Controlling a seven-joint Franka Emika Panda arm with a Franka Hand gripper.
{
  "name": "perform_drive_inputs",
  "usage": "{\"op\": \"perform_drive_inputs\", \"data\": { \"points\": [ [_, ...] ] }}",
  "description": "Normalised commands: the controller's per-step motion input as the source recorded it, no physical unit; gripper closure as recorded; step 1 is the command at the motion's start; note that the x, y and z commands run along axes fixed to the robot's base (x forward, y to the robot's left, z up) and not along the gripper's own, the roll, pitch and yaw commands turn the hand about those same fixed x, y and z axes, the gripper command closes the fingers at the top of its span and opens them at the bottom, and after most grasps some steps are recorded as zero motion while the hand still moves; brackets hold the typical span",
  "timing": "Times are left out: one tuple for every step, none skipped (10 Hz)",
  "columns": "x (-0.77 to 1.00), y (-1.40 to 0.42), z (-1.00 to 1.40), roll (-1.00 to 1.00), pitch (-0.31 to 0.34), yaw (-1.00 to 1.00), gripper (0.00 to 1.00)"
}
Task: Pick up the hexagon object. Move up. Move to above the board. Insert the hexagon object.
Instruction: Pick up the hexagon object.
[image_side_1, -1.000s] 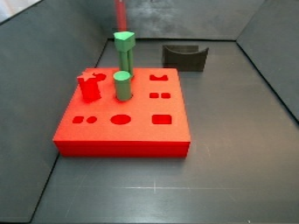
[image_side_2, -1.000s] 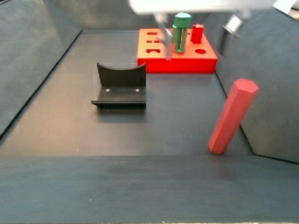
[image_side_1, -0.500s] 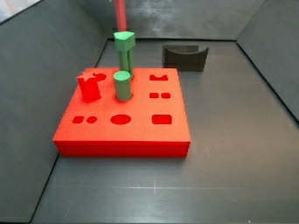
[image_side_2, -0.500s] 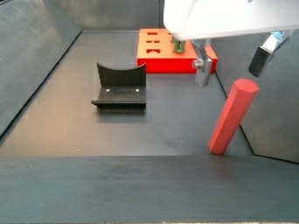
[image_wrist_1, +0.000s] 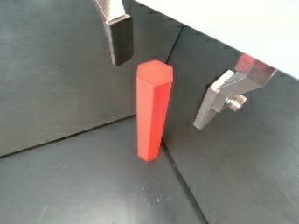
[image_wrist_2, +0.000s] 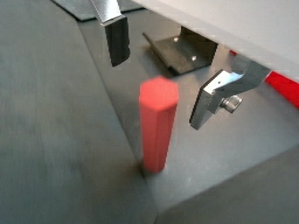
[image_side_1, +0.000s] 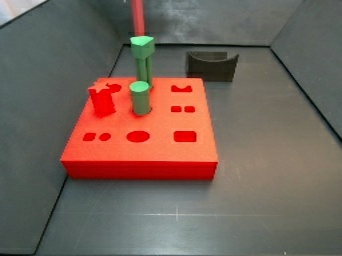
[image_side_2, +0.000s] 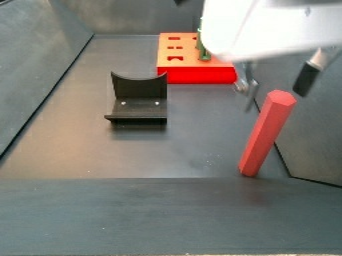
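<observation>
The hexagon object stands tall and long, with flat facing sides at its top. My gripper should next grab its upper end (image_wrist_1: 155, 79) to insert it.
The hexagon object (image_side_2: 265, 132) is a long red rod that stands tilted against the wall in a corner. It also shows in both wrist views (image_wrist_1: 152, 109) (image_wrist_2: 156, 122) and at the far edge of a side view (image_side_1: 136, 15). My gripper (image_side_2: 278, 85) hangs just above the rod's top, open and empty. In both wrist views the gripper (image_wrist_1: 167, 70) (image_wrist_2: 163, 70) has one finger on each side of the rod, apart from it. The board (image_side_1: 160, 145) is a flat red block with shaped holes, and it also shows in a side view (image_side_2: 201, 70).
On the board stand a tall green peg (image_side_1: 142, 65), a short green peg (image_side_1: 139, 98) and a short red stub (image_side_1: 100, 98). The dark fixture (image_side_2: 136, 97) stands on the floor off to one side of board and rod, and shows in other views too (image_side_1: 213, 64) (image_wrist_2: 181, 51). Walls enclose the floor.
My gripper has moved down and across to the rod, and its fingers now flank the rod's top. The rod, board and pegs have not moved.
</observation>
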Motion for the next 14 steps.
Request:
{"op": "perform_drive_inputs", "data": {
  "points": [
    [0.0,0.01,-0.33,-0.08,-0.1,-0.09,0.0],
    [0.0,0.0,-0.31,-0.11,-0.107,-0.16,0.0],
    [-0.01,0.04,-0.32,-0.14,-0.147,-0.15,0.0],
    [-0.09,0.14,-0.42,-0.16,-0.2,-0.12,0.0],
    [-0.13,0.12,-0.36,-0.19,-0.23,-0.11,0.0],
    [-0.12,0.07,-0.17,-0.15,-0.189,-0.07,0.0],
    [-0.14,0.12,-0.16,-0.12,-0.184,-0.03,0.0],
    [-0.03,0.16,-0.31,-0.08,-0.156,0.21,0.0],
    [0.0,0.0,-0.14,-0.08,-0.149,0.0,0.0],
    [0.0,0.0,-0.02,-0.03,-0.004,0.0,0.0],
    [0.0,0.0,0.0,0.01,0.0,0.0,0.0],
    [0.2,-0.07,-0.01,0.02,0.074,0.0,0.0],
    [0.02,0.0,-0.01,0.0,0.003,0.0,0.0],
    [0.0,0.0,0.0,0.0,0.0,0.0,0.0]
  ]
}}
